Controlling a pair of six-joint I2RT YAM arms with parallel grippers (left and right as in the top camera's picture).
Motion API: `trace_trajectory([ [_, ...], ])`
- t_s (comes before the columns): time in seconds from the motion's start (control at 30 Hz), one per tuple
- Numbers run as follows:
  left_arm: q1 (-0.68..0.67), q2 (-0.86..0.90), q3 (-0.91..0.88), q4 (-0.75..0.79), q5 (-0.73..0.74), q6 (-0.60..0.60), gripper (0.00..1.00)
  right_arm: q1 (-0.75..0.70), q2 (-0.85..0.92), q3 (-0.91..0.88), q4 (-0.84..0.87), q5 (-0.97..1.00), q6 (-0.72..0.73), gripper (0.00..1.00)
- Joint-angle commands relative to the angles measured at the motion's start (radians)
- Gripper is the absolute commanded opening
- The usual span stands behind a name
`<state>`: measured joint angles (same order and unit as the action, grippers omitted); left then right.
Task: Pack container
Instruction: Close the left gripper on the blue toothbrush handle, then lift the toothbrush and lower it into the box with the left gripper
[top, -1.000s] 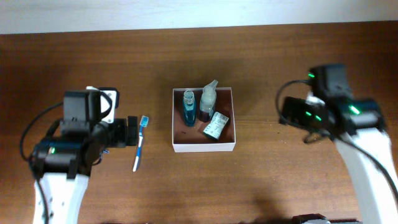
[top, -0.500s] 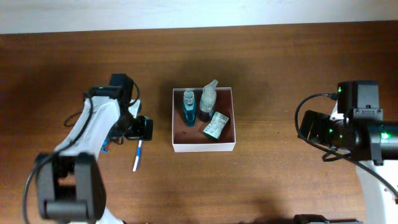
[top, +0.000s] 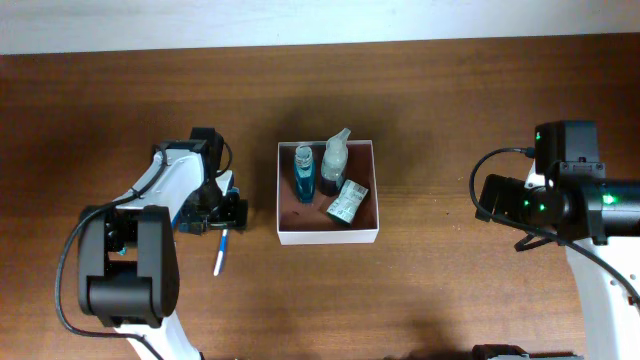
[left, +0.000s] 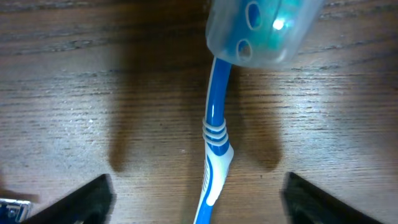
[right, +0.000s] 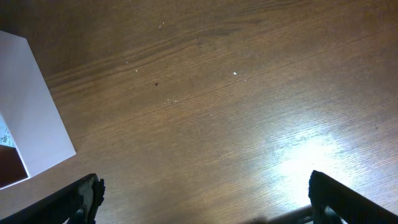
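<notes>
The toothbrush lies with its narrow handle (top: 225, 232) (left: 209, 189) between both fingers, and closing now would catch it, so my left gripper closes on the toothbrush next.
The container (top: 328, 232), a square white-walled box with a reddish-brown inside, stands mid-table. It holds a blue bottle (top: 304, 172), a grey spray bottle (top: 335, 160) and a small printed packet (top: 344, 203). A blue and white toothbrush (top: 221, 250) with a clear head cap lies left of it. In the left wrist view the toothbrush (left: 214, 137) lies between the wide-open fingers of my left gripper (left: 198, 199), which hovers just above its handle. My right gripper (right: 202, 199) is open and empty over bare wood, right of the container's white wall (right: 31, 118).
The table is dark brown wood with a pale wall edge along the back. My right arm (top: 560, 200) sits well to the right of the container. My left arm (top: 170, 200) curls at the left.
My left arm has swung in over the toothbrush and come down onto it. My right arm has drawn back to the right, away from the container. The toothbrush and container have not moved.
</notes>
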<state>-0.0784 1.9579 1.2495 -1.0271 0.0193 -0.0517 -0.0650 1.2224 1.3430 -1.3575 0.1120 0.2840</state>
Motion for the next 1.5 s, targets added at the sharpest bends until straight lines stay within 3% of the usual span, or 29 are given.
trace_trajectory([
  [0.0,0.0,0.013,0.011,0.002,0.011,-0.005,0.7,-0.008,0.003,0.002,0.003,0.005,-0.003,0.99],
  [0.13,0.0,0.013,0.01,0.002,0.011,-0.005,0.51,-0.008,0.003,0.002,0.003,0.005,-0.003,0.98],
  [0.37,0.0,0.013,-0.025,0.04,0.011,-0.005,0.47,-0.008,0.003,0.002,0.001,0.005,-0.003,0.98],
  [0.47,0.0,0.013,-0.028,0.045,0.011,-0.005,0.34,-0.008,0.003,0.002,0.0,0.005,-0.003,0.98],
  [1.03,0.0,0.013,-0.034,0.051,0.011,-0.005,0.22,-0.008,0.003,0.002,-0.001,0.005,-0.003,0.98],
  [1.2,0.0,0.013,-0.033,0.06,-0.012,-0.008,0.03,-0.008,0.003,0.002,-0.001,0.005,-0.003,0.98],
  [1.47,0.0,0.004,-0.018,0.042,-0.015,-0.008,0.0,-0.008,0.003,0.002,0.0,0.005,-0.003,0.98],
])
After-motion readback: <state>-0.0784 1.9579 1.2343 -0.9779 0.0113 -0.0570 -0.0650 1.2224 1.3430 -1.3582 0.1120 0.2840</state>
